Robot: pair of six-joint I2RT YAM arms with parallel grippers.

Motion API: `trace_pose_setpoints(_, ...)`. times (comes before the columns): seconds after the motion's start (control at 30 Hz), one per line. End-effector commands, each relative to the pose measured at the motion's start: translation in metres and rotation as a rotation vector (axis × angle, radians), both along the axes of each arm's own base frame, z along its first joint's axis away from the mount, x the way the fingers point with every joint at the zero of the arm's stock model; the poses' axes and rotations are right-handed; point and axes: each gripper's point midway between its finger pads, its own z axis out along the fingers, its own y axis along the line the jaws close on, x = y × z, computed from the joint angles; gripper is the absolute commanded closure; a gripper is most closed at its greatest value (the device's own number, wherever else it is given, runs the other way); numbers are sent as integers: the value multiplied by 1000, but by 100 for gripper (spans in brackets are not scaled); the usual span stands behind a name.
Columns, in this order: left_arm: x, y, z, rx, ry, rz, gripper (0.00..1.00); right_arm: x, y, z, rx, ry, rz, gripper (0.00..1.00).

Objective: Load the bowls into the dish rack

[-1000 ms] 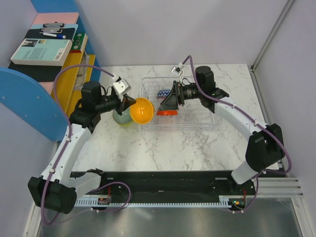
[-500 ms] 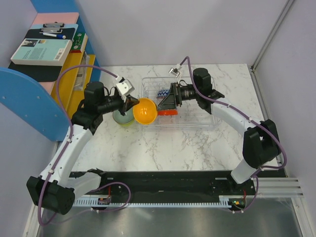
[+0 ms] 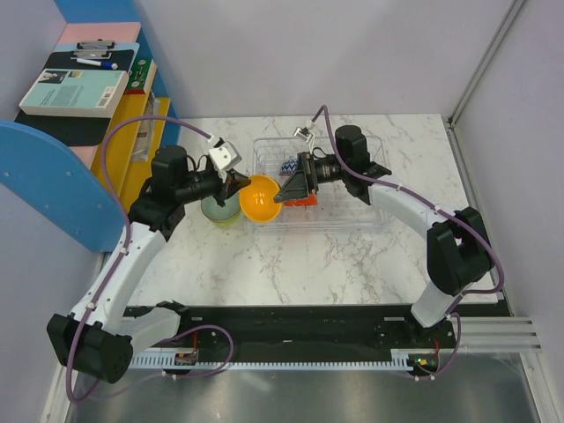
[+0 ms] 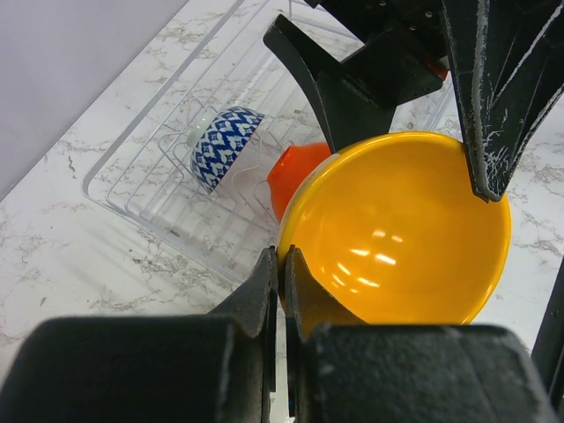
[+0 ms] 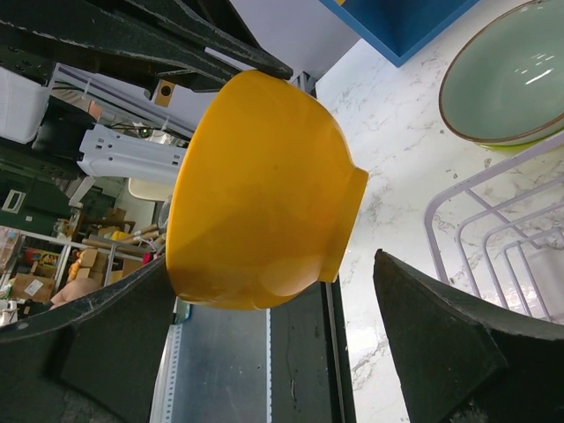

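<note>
The left wrist view shows the yellow-orange bowl between my right gripper's open fingers, one reaching past the bowl's rim, so my right gripper closes on it next.
My left gripper (image 3: 240,187) is shut on the rim of the yellow-orange bowl (image 3: 261,199) and holds it tilted in the air at the left edge of the clear dish rack (image 3: 352,216). The pinch on the rim shows in the left wrist view (image 4: 282,264). My right gripper (image 3: 282,189) is open, with its fingers on either side of that bowl (image 5: 264,194). A blue-white zigzag bowl (image 4: 220,148) and a red-orange bowl (image 4: 295,172) stand in the rack. A pale mint bowl (image 5: 515,84) sits nested in a lime green one (image 3: 220,211) on the table, left of the rack.
A blue and yellow shelf unit (image 3: 53,167) with books (image 3: 75,88) stands along the table's left side. Grey walls close the back and right. The white wire ribs of the rack (image 5: 467,220) lie just right of my right gripper's fingers.
My left gripper has carried the yellow-orange bowl a little to the right, to the rack's edge. My right gripper has moved left until its open fingers straddle the bowl.
</note>
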Motion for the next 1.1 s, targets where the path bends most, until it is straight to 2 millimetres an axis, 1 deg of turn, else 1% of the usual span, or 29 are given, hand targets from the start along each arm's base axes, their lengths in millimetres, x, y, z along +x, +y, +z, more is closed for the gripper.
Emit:
trace_pose_setpoints(0.0, 0, -6, 20, -47, -52, -4, 98, -4, 3, 13, 51, -40, 41, 2)
trace_pose_setpoints(0.2, 0, -6, 12, -37, -40, -7, 98, -5, 4, 16, 62, -40, 44, 5)
trace_pose_setpoints(0.37, 1, -6, 12, -40, -44, -5, 98, -9, 6, 17, 66, -39, 59, 10)
trace_pose_setpoints(0.5, 2, -7, 14, -42, -49, -4, 98, -15, 9, 15, 65, -31, 83, 12)
trace_pose_setpoints(0.6, 1, -7, 14, -42, -45, -5, 98, -15, 10, 13, 64, -28, 86, 13)
trace_pose_setpoints(0.7, 1, -7, 12, -41, -40, -6, 98, -17, 11, 15, 70, -30, 95, 18)
trace_pose_setpoints(0.8, 1, -7, 12, -41, -42, -6, 98, -19, 11, 19, 83, -24, 106, 27)
trace_pose_setpoints(0.83, 0, -8, 11, -41, -41, -8, 98, -19, 11, 23, 97, -32, 107, 34)
trace_pose_setpoints(0.9, 0, -8, 12, -42, -43, -9, 98, -20, 10, 23, 105, -20, 109, 42)
trace_pose_setpoints(0.93, 1, -8, 11, -41, -41, -10, 98, -22, 11, 26, 115, -19, 113, 53)
trace_pose_setpoints(1.0, 0, -8, 12, -41, -43, -11, 98, -23, 10, 27, 119, -19, 117, 65)
trace_pose_setpoints(1.03, 0, -8, 11, -41, -43, -11, 98, -23, 10, 28, 120, -21, 113, 79)
trace_pose_setpoints(1.07, -1, -9, 11, -41, -41, -14, 98, -22, 10, 28, 120, -21, 110, 86)
